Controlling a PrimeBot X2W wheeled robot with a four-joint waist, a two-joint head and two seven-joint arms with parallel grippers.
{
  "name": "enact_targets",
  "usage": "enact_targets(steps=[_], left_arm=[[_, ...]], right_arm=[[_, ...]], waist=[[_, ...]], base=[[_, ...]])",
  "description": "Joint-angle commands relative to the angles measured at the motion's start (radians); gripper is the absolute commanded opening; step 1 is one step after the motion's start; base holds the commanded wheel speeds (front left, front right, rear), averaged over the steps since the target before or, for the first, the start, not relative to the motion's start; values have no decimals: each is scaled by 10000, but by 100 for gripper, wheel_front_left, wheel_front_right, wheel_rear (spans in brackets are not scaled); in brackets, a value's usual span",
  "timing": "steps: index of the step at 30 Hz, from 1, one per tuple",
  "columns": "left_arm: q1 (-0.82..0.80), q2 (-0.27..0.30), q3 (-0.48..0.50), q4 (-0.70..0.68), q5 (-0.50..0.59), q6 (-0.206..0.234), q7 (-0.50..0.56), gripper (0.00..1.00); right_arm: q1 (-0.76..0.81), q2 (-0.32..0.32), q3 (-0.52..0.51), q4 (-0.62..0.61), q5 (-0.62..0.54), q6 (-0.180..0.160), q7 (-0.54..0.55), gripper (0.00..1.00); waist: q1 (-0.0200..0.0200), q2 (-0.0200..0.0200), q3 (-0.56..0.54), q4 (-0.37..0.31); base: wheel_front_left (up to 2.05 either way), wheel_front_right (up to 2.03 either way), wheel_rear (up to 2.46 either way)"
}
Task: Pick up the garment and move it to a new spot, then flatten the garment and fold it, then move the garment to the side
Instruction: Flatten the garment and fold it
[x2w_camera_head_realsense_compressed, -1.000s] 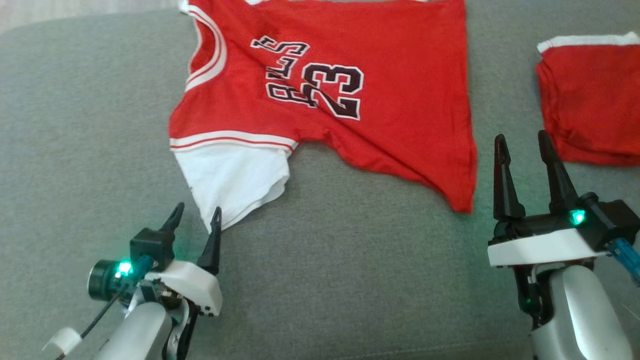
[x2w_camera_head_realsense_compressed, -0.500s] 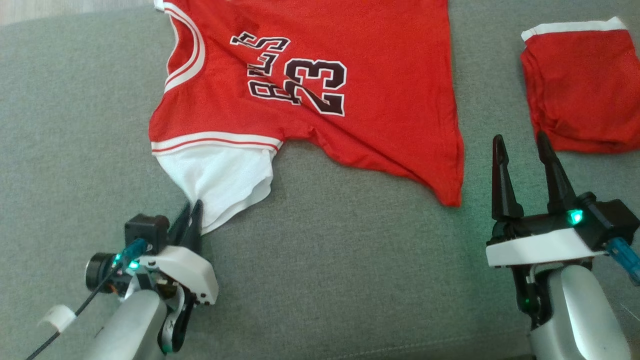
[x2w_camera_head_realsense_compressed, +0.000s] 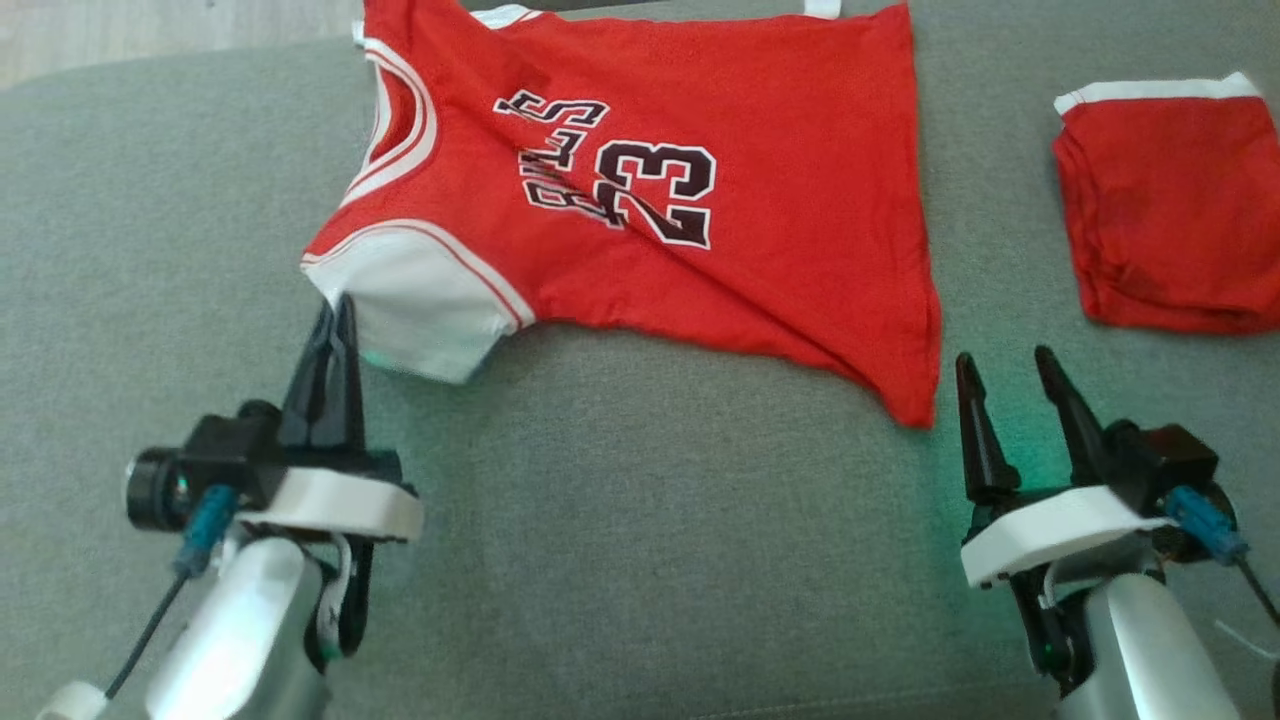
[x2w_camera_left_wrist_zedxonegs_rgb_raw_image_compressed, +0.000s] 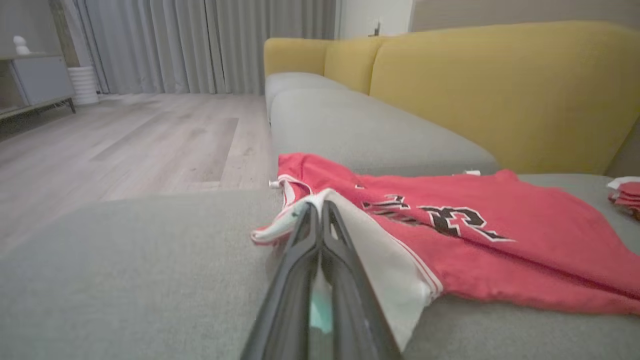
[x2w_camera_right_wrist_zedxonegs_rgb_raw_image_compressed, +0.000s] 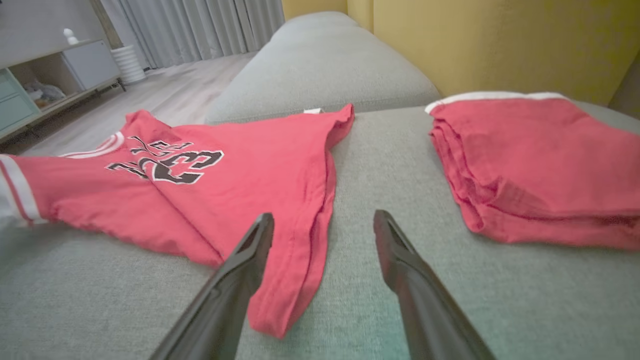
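Observation:
Next, my right gripper grabs the jersey's pointed hem corner, which bunches into a fold while the jersey's body (x2w_camera_head_realsense_compressed: 798, 156) lies spread on the sofa seat (x2w_camera_head_realsense_compressed: 650, 560).
A red jersey (x2w_camera_head_realsense_compressed: 780, 200) with a black "23" lies spread on the grey sofa seat (x2w_camera_head_realsense_compressed: 650, 560). Its white sleeve (x2w_camera_head_realsense_compressed: 420, 310) is at the jersey's near left corner, raised off the cushion. My left gripper (x2w_camera_head_realsense_compressed: 335, 305) is shut on the sleeve's edge; in the left wrist view the closed fingers (x2w_camera_left_wrist_zedxonegs_rgb_raw_image_compressed: 300, 260) pinch the white cloth (x2w_camera_left_wrist_zedxonegs_rgb_raw_image_compressed: 380, 260). My right gripper (x2w_camera_head_realsense_compressed: 1005, 358) stands open just to the right of the jersey's pointed lower right corner (x2w_camera_head_realsense_compressed: 915, 405), holding nothing. In the right wrist view that gripper (x2w_camera_right_wrist_zedxonegs_rgb_raw_image_compressed: 322, 217) has its left finger over the red hem (x2w_camera_right_wrist_zedxonegs_rgb_raw_image_compressed: 285, 300).
A folded red garment with a white band (x2w_camera_head_realsense_compressed: 1170, 210) lies to the right of the jersey, close to my right gripper. The yellow sofa back (x2w_camera_left_wrist_zedxonegs_rgb_raw_image_compressed: 500, 90) rises behind the seat. Wooden floor (x2w_camera_left_wrist_zedxonegs_rgb_raw_image_compressed: 125, 145) lies past the seat's left edge.
My left gripper closed on the white sleeve and carried it up toward the jersey's body, so the sleeve now sits bunched and raised. The right gripper dropped slightly, still open.

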Motion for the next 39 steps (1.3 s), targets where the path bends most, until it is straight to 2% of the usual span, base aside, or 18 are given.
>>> enact_targets(steps=[1,6,19,31,32,33,39], left_arm=[[-374,144,511,-403,127,63,-107,0],[-55,-77,951,-1274,620,-57,-120,0],[242,-814,1845,-2347,1556,-718,-123,0],[450,-1273,2395,-2237,2158,-1390,-123,0],[459,-1298,2431,-2186,2189,-1436,-123,0],[467,-1320,2457,-2123,2221,-1481,-123,0],[519,-1380,2585,-1712,2371,-1639,-124,0]], right_arm=[[-131,-45,210,-251,3,-7,54,100],[-260,-45,226,156,524,-7,382,100],[-1211,-45,458,2049,421,-7,1053,100],[-1262,-45,1309,2753,765,-7,1515,100],[-1265,-45,1388,2755,840,-7,1535,78],[-1269,-45,1446,2745,927,-7,1510,2],[-1424,-45,1405,2480,1116,-7,807,0]], waist=[[1,0,-22,52],[1,0,-11,254],[1,0,237,662],[1,0,133,716],[1,0,117,704],[1,0,94,691],[1,0,-133,592]], base=[[0,0,0],[0,0,0],[0,0,0],[0,0,0],[0,0,0],[0,0,0],[0,0,0]])
